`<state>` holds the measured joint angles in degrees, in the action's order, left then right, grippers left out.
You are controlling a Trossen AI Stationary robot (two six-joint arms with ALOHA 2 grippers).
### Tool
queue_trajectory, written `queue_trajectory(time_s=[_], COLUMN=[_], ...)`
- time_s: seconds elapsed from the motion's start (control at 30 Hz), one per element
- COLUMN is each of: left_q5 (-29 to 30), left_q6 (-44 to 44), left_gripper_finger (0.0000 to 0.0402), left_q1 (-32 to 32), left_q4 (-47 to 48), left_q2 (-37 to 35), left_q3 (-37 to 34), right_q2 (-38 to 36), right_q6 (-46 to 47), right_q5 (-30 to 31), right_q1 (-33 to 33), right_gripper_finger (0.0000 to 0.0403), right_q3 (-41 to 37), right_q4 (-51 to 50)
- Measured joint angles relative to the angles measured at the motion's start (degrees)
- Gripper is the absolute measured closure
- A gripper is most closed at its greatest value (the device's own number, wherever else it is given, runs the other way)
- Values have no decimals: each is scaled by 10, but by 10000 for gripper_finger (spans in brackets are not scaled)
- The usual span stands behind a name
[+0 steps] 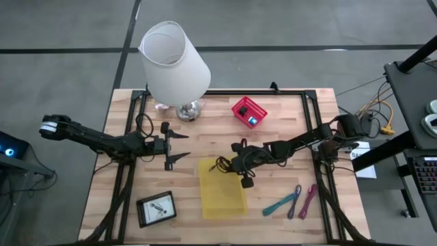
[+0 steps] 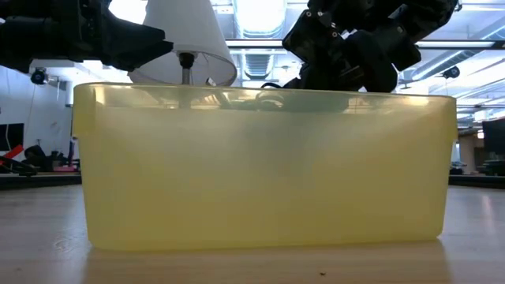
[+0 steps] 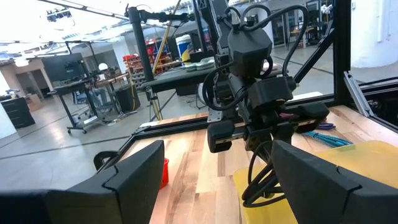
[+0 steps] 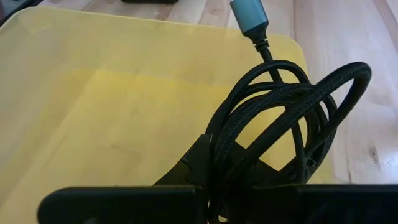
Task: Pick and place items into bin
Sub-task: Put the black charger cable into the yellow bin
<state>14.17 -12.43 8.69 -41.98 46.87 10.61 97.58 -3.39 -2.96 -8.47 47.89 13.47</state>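
Observation:
I should release the cable from my right gripper now, because the black cable's coil (image 1: 222, 164) (image 4: 301, 102) hangs over the yellow bin and the cable would drop inside.
A black coiled cable (image 4: 280, 118) with a teal plug (image 4: 249, 15) hangs from my right gripper (image 4: 211, 183), which is shut on it above the far end of the yellow translucent bin (image 1: 222, 195). In the high view, my right gripper (image 1: 233, 164) is over the bin's far edge, with the cable (image 1: 220, 164) sticking out toward the left. My left gripper (image 1: 171, 145) is open, left of the bin, and touches nothing. Teal (image 1: 280, 203) and purple bundled cables (image 1: 306, 200) lie on the table right of the bin. My right gripper pinches the cable's bundled loops (image 4: 217, 155) between its two fingers, at one side of the coil. The fingers slant down from the table's right. The coil is lifted clear over the bin (image 4: 112, 106), its loops fanning out past the fingertips, with the teal plug at the far end.
A big white lamp (image 1: 174, 61) stands at the far left of the table. A small red box (image 1: 248, 111) sits far of the bin. A dark-framed square card (image 1: 156, 208) lies near the front left. Black frame rails (image 1: 321, 137) border the wooden table.

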Motion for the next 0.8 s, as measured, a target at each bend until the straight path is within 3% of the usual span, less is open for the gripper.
queue_trajectory(time_s=[0.53, 0.8], left_q5=[0, 0], left_q6=[0, 0], left_gripper_finger=[123, 123], left_q1=[0, 0], left_q4=[0, 0], left_q2=[0, 0], left_q3=[0, 0], right_q2=[0, 1], right_q6=[-15, -17], right_q5=[2, 2], right_q1=[-3, -4], right_gripper_finger=[386, 327], right_q3=[0, 28], right_q4=[10, -34])
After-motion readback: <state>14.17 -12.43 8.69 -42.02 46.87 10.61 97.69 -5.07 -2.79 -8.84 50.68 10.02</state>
